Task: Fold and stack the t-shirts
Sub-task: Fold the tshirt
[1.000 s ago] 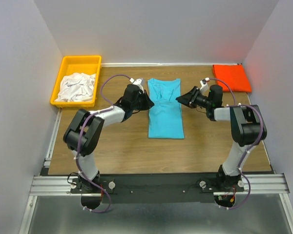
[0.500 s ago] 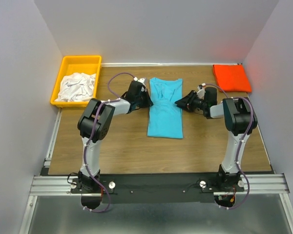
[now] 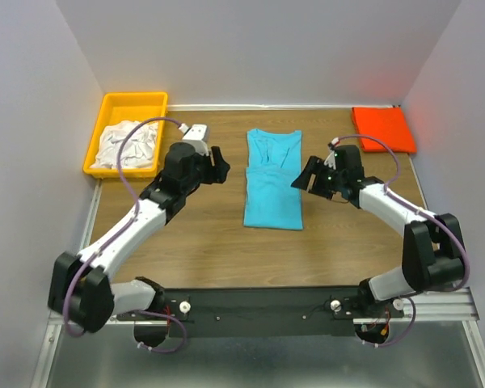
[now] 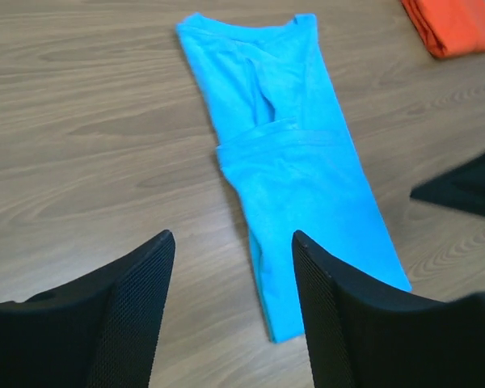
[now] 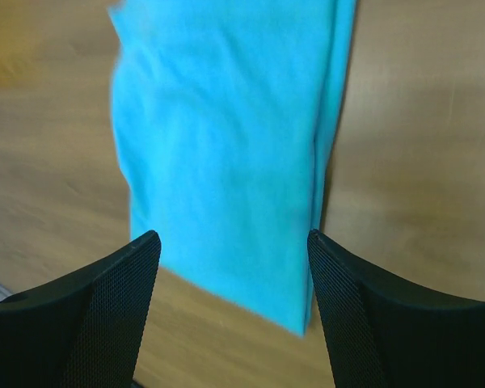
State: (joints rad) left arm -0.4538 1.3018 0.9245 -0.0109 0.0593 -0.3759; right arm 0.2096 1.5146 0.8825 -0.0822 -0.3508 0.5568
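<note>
I will grab the near right corner (image 3: 299, 226) (image 5: 298, 325) of the turquoise t-shirt's folded edge with my right gripper next. Then I can fold that edge over toward the collar.
A turquoise t-shirt (image 3: 272, 179) lies flat mid-table as a long narrow strip, its sides folded in and its collar toward the far wall. My left gripper (image 3: 219, 164) hovers just left of it, open and empty; in the left wrist view the shirt (image 4: 299, 178) runs past the left gripper (image 4: 232, 236). My right gripper (image 3: 302, 179) is open at the shirt's right edge, and the shirt's cloth (image 5: 226, 145) shows between the right gripper (image 5: 231, 235) fingers, not gripped. An orange-red t-shirt (image 3: 384, 129) lies folded at the back right. White t-shirts (image 3: 128, 144) are crumpled in the bin.
The yellow plastic bin (image 3: 133, 99) stands at the back left corner. Grey walls close in the table on three sides. The orange-red shirt (image 4: 461, 24) and a dark part of the right arm (image 4: 469, 186) show in the left wrist view.
Both grippers have opened and drawn back from the turquoise shirt's sides. The left arm has stretched out and pulled away to the left. The shirt stays flat.
</note>
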